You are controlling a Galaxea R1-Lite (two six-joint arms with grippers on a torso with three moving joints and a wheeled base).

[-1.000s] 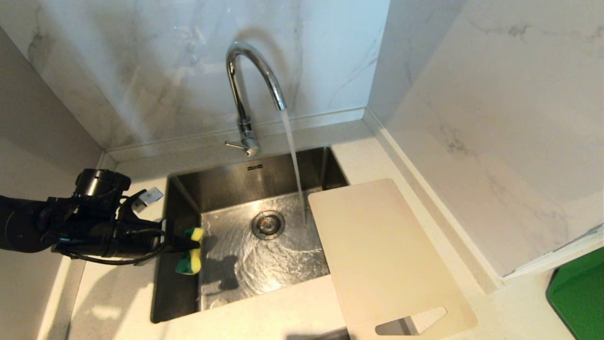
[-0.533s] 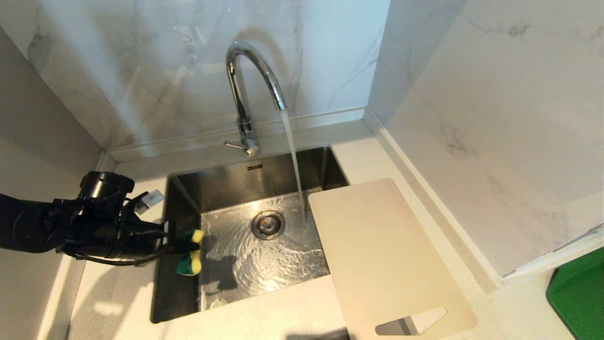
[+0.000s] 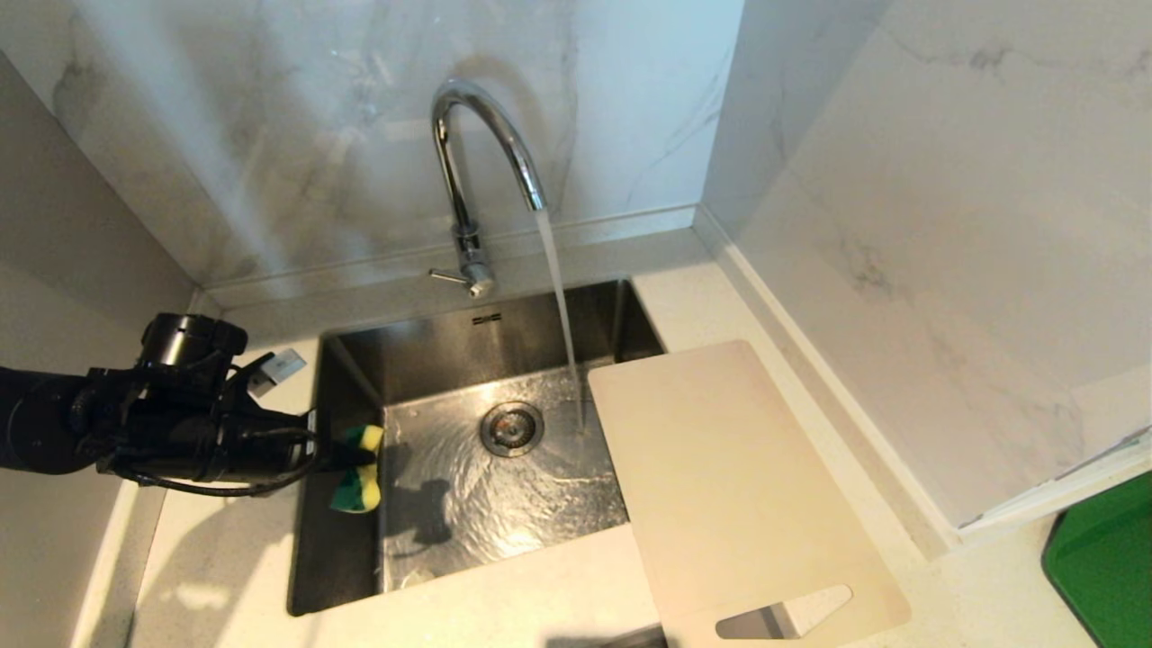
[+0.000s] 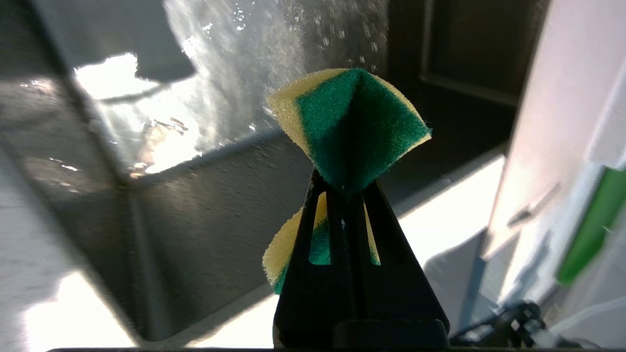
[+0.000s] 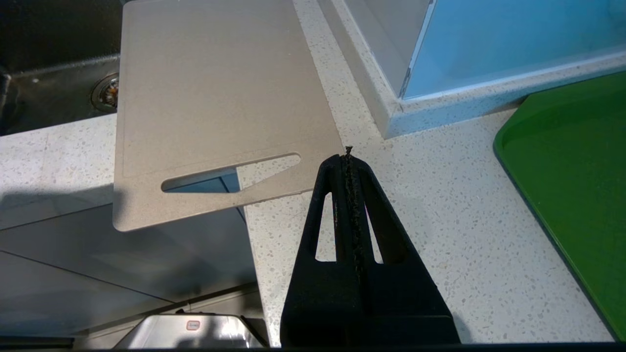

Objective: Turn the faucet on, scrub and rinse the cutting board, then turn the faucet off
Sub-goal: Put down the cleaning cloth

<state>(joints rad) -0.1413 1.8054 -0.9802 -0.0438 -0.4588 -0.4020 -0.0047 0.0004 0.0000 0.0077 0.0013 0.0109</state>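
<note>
My left gripper stays closed on the sponge from here until the counter supports the sponge: its green end (image 3: pixel 348 497) (image 4: pixel 352 132) hangs over the basin, past the counter's edge. The gripper should first move about 14 cm across, over the counter to the left of the basin, and lower about 9 cm, then let go of the sponge.
The chrome faucet (image 3: pixel 468 180) stands behind the sink and water runs from its spout into the basin. The cream cutting board (image 3: pixel 729 486) (image 5: pixel 215 93) lies on the counter at the right, one corner over the sink and its slotted end past the counter's front edge. My left gripper (image 3: pixel 364 457) (image 4: pixel 345 188) hangs over the sink's left side, shut on a folded yellow and green sponge (image 3: pixel 357 468) (image 4: pixel 352 127). My right gripper (image 5: pixel 348 152) is shut and empty above the counter, just right of the board's handle slot. It is out of the head view.
The steel sink (image 3: pixel 351 360) has a round drain (image 3: pixel 511 427) with water swirling round it. Marble walls close in the back and the right. A green tray (image 3: pixel 1102 558) (image 5: pixel 577 171) lies on the counter at the far right.
The left arm has shifted slightly, carrying the sponge a little towards the sink's left wall. Water keeps running. The board has stayed put.
</note>
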